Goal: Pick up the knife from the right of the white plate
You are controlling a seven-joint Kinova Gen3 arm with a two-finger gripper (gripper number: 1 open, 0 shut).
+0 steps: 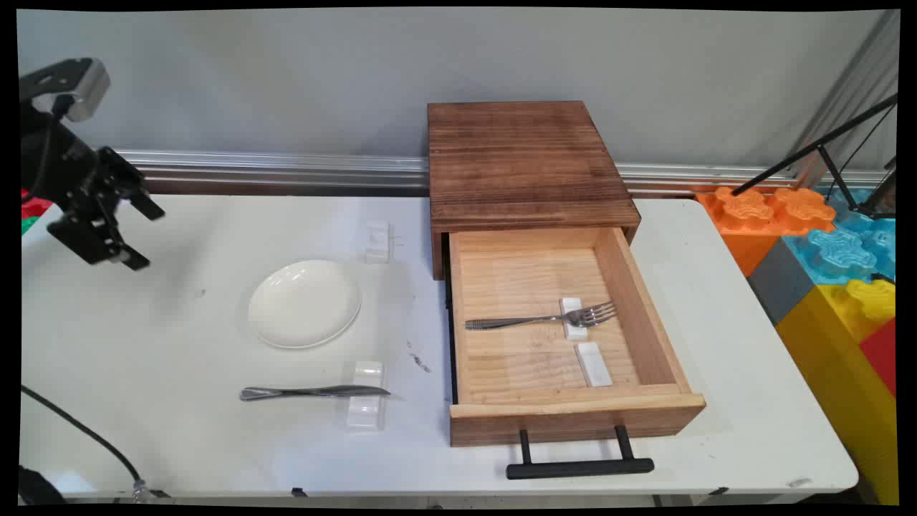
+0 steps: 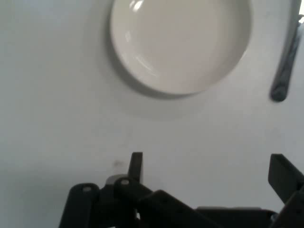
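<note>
The steel knife's handle is the part my gripper will grab next, to move the knife into the open drawer.
My black gripper (image 1: 143,236) hangs open and empty above the table's far left, well left of a white plate (image 1: 304,302). In the hand view the plate (image 2: 180,42) lies ahead of the open gripper (image 2: 209,168), with a knife handle (image 2: 285,66) at the right edge. The knife (image 1: 314,392) lies in front of the plate, its blade on a white rest (image 1: 365,405). A wooden drawer box (image 1: 526,161) stands at the back, its drawer (image 1: 648,301) pulled out. Inside, a fork (image 1: 541,319) leans on a white rest (image 1: 574,317), with another rest (image 1: 594,364) beside it.
Another white rest (image 1: 377,241) lies behind the plate. The drawer's black handle (image 1: 580,468) reaches to the table's front edge. Coloured toy blocks (image 1: 824,251) stand off the table's right side. A black cable (image 1: 79,430) crosses the front left corner.
</note>
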